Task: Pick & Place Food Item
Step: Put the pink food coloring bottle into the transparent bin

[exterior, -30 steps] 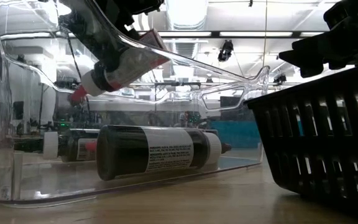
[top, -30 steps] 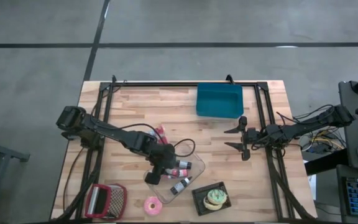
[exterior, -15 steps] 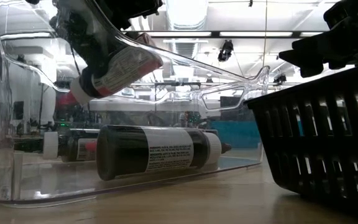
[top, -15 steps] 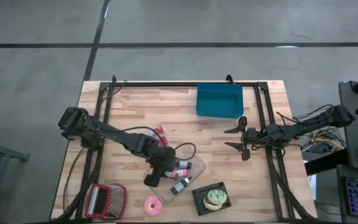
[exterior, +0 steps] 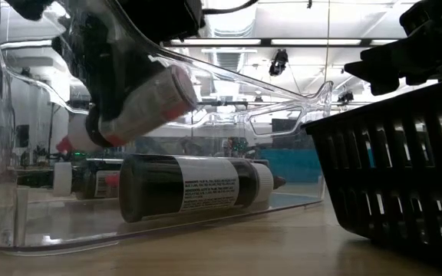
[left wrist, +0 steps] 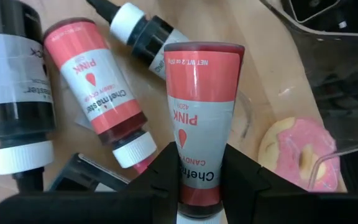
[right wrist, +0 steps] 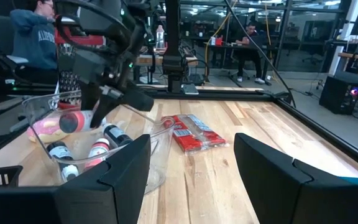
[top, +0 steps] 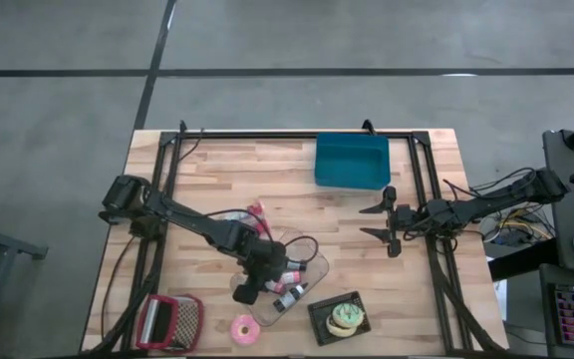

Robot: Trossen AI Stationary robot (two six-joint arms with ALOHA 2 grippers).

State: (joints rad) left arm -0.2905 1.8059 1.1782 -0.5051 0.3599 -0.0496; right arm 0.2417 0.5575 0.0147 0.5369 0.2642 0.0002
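Note:
My left gripper opens now, since the held bottle (left wrist: 201,112) is inside the clear container's rim, over the others, and would lie in the container.
My left gripper (top: 251,286) is shut on a pink food-colouring bottle (left wrist: 200,118) and holds it over the left end of a clear plastic container (top: 302,289). In the low view the bottle (exterior: 140,107) shows through the container's near wall. On the container's floor lie a second pink bottle (left wrist: 95,93) and black bottles (exterior: 190,186), all on their sides. My right gripper (top: 387,221) waits open at the table's right, level, with nothing between its fingers (right wrist: 123,174). My left gripper pinches the bottle's two sides (left wrist: 199,177) between its fingers, near the white cap end. The fingers come slanting down from the table's far left and cross the bottle, whose flat base (left wrist: 204,51) sticks out to one side of them. The bottle is tilted and lifted clear of the bottles below.
A blue bin (top: 352,160) stands at the far edge. A black basket (top: 339,317) holding two stacked donuts, a pink donut (top: 243,327) and a red-and-grey thing (top: 169,321) lie along the near edge. Red packets (right wrist: 191,138) lie beyond the container.
My left gripper has gone down and toward the table's near edge, tipping steeper, still shut on the pink bottle. The bottle has sunk lower, closer to the bottles lying in the container.

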